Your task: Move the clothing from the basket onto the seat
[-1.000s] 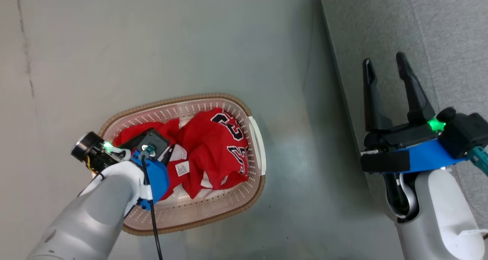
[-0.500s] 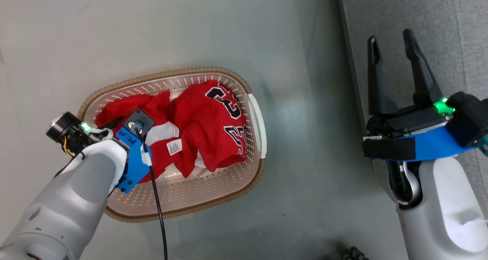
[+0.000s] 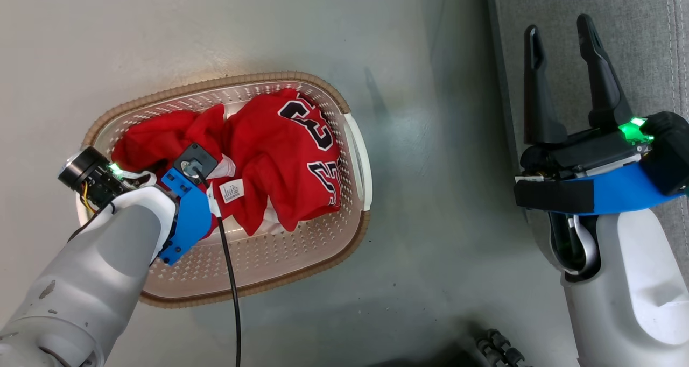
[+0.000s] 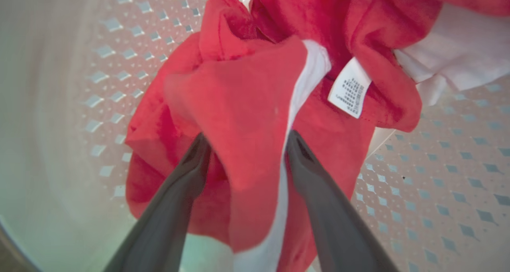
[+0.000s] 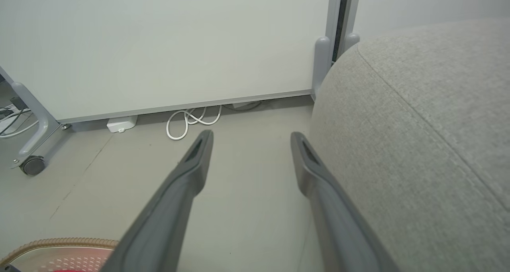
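My left gripper takes hold of the red garment by its white-trimmed raised fold next, to bring the garment from the basket onto the seat.
The basket stands on the floor with the clothing in it: a red jersey with black-and-white lettering on the right, and a red garment with white bands on the left. My left arm reaches down into the basket. In the left wrist view my left gripper is open, its fingers straddling a raised fold of the white-trimmed garment above the perforated basket floor. My right gripper hangs open and empty over the edge of the grey seat, which also shows at its right.
A black cable trails from my left wrist across the basket's near rim. Grey floor separates the basket and the seat. Ahead of the right gripper stand a white panel on castors and a coiled white cord.
The camera has shifted, so the whole picture slid up and grew a little larger. My left wrist has sunk a little deeper onto the trimmed garment. The right gripper has stayed open.
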Robot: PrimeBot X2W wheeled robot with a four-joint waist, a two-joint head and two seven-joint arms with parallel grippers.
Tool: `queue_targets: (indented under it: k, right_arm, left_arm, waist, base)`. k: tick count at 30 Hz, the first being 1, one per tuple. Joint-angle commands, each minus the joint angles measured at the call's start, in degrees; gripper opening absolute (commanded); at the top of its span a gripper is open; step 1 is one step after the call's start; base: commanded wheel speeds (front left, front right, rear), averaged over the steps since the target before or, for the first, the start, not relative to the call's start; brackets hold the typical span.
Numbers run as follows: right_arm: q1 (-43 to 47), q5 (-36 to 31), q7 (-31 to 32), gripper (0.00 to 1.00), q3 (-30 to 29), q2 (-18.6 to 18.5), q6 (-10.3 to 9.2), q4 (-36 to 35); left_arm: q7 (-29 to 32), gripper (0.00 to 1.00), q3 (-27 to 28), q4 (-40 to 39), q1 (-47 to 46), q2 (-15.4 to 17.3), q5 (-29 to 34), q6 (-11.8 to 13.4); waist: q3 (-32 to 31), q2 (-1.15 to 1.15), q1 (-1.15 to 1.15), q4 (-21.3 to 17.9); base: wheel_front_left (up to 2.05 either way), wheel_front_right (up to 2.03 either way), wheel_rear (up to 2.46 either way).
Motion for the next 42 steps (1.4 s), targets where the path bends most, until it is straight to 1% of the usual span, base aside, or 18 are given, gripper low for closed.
queue_targets:
  k: [1,2,9,11,17,23,35,42]
  right_arm:
    - [-0.89,0.28,-0.22,1.00,-0.03,-0.22,0.03,-0.25]
    - [-0.84,0.30,-0.22,1.00,-0.04,-0.22,0.03,-0.24]
    - [-0.88,0.67,-0.21,1.00,0.03,-0.22,0.03,0.46]
    - [-0.76,0.55,-0.21,1.00,-0.20,-0.22,0.03,0.62]
    - [-0.22,-0.04,-0.22,1.00,-0.66,-0.22,0.03,1.28]
    - [0.91,-0.83,-0.21,1.00,-0.81,-0.23,0.03,2.10]
    - [4.31,-2.56,-0.22,1.00,-1.83,-0.24,0.03,3.67]
    - [6.57,-3.43,-0.22,1.00,-2.43,-0.24,0.03,4.49]
  left_arm:
    - [-0.05,0.29,-0.25,0.11,-0.85,0.26,0.19,-0.04]
    - [-0.16,0.00,-0.52,0.00,-0.93,0.31,0.40,-0.04]
    - [-0.98,0.00,-1.30,-0.69,-0.52,0.63,-0.29,-0.04]
    - [-1.89,0.00,-1.40,-0.99,-0.41,0.17,-0.84,-0.04]
    - [-4.68,0.00,-1.70,-2.00,0.21,-1.78,-2.41,-0.04]
    - [-8.09,0.00,-1.93,-3.88,0.48,-4.59,-3.85,-0.04]
    - [-15.63,0.00,-1.89,-5.87,2.46,-9.43,-7.73,-0.04]
    - [-18.12,0.00,-0.67,-7.52,3.05,-11.39,-10.02,-0.04]
  waist:
    - [0.11,0.00,-0.01,-0.09]
    - [0.17,0.00,-0.01,-0.15]
    - [-0.42,0.00,-0.01,-0.14]
    - [-0.90,0.00,-0.01,0.19]
    - [-3.08,0.00,-0.01,1.59]
    - [-6.13,0.00,-0.01,3.74]
    - [-14.38,0.00,-0.01,8.29]
    - [-19.19,0.00,-0.01,10.54]
  base:
    - [0.00,0.00,0.00]
    - [0.00,0.00,0.00]
    - [0.00,0.00,0.00]
    - [0.00,0.00,0.00]
    - [0.00,0.00,0.00]
    - [0.00,0.00,0.00]
    - [0.00,0.00,0.00]
    - [0.00,0.00,0.00]
